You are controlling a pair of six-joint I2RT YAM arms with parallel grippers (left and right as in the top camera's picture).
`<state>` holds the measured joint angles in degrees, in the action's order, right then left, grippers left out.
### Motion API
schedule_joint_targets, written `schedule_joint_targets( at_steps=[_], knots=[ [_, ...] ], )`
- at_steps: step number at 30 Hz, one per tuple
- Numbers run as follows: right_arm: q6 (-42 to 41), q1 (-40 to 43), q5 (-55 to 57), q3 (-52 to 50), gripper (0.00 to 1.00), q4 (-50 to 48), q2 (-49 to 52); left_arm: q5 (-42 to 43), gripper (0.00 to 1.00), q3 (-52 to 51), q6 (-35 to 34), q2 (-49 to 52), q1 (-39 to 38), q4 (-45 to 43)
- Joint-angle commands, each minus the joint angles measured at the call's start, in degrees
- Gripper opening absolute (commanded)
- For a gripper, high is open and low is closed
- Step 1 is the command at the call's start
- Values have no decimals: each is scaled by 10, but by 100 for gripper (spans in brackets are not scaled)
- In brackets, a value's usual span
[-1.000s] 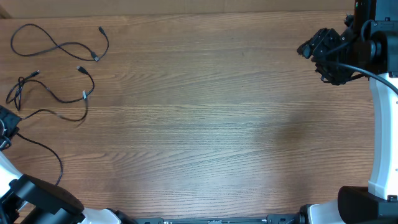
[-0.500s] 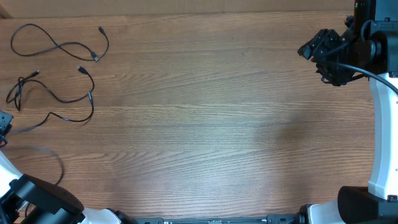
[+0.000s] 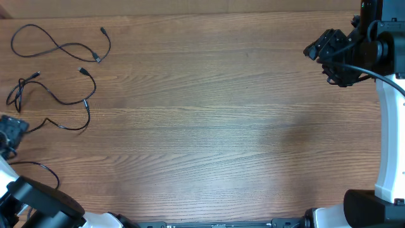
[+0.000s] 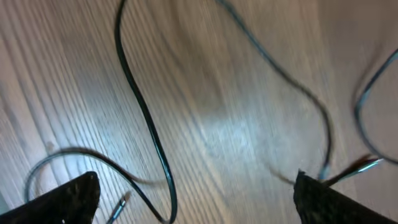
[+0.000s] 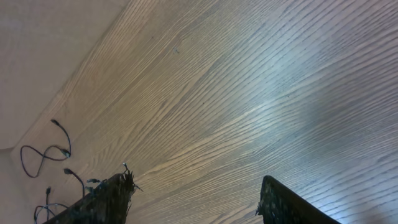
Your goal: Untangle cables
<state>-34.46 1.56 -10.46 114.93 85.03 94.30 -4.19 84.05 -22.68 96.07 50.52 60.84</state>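
Note:
My left gripper is to grip the loose cable next, by its cord near the bend [image 4: 170, 198] and away from the plug tip. The cable's ends then stay free to untangle.
The cables lie at the table's far left edge as thin black cords. One cable [image 3: 58, 44] forms a separate loop at the top left. A second cable [image 3: 63, 100] snakes below it. A third strand [image 3: 63, 125] runs from there toward my left gripper [image 3: 11, 132]. That gripper stands open low over the wood. In the left wrist view my left gripper [image 4: 196, 199] has its jaws wide apart, with a loose cable [image 4: 148, 124] and a plug tip [image 4: 122, 203] lying between them, ungripped. My right gripper [image 3: 324, 54] is raised at the far right, open and empty; in its own view my right gripper [image 5: 196, 199] holds nothing.
A thin black strand [image 3: 39, 166] curves by the left arm's base [image 3: 38, 199]. The right arm's white column [image 3: 389, 126] stands along the right edge. The table's back edge [image 3: 190, 11] meets a pale wall. The distant cables [image 5: 43, 152] show in the right wrist view.
My left gripper has gone from shut to wide open and let a cable go. The released strand has slackened and shifted near the left edge. The right arm is unchanged.

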Motion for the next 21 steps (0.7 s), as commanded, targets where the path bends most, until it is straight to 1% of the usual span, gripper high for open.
schedule_joint_targets(
  at_steps=[1,6,10,11,12,13,14,18,19,21],
  knots=[
    [10,1,6,-2,66,-2,0,-4,100,-82,-7,-8,2,-47],
    [23,1,6,-2,66,2,0,-12,100,-154,-26,-7,5,-129],
    [31,1,6,-2,66,3,0,-11,100,-185,-50,-7,8,-177],
    [31,1,6,-2,66,3,0,-11,95,-191,-50,-7,8,-188],
    [31,1,6,-2,66,3,0,-12,87,-194,-50,-7,8,-195],
    [31,1,6,-2,66,3,0,-11,76,-195,-50,-7,8,-201],
    [31,1,6,-2,66,3,0,-12,68,-195,-50,-7,8,-205],
    [31,1,6,-2,66,3,0,-11,21,-195,-50,-7,8,-218],
    [31,1,6,-2,66,3,0,-6,4,-193,-49,-7,8,-221],
    [31,1,6,-2,66,3,0,9,4,-187,-47,-7,8,-221]
  ],
)
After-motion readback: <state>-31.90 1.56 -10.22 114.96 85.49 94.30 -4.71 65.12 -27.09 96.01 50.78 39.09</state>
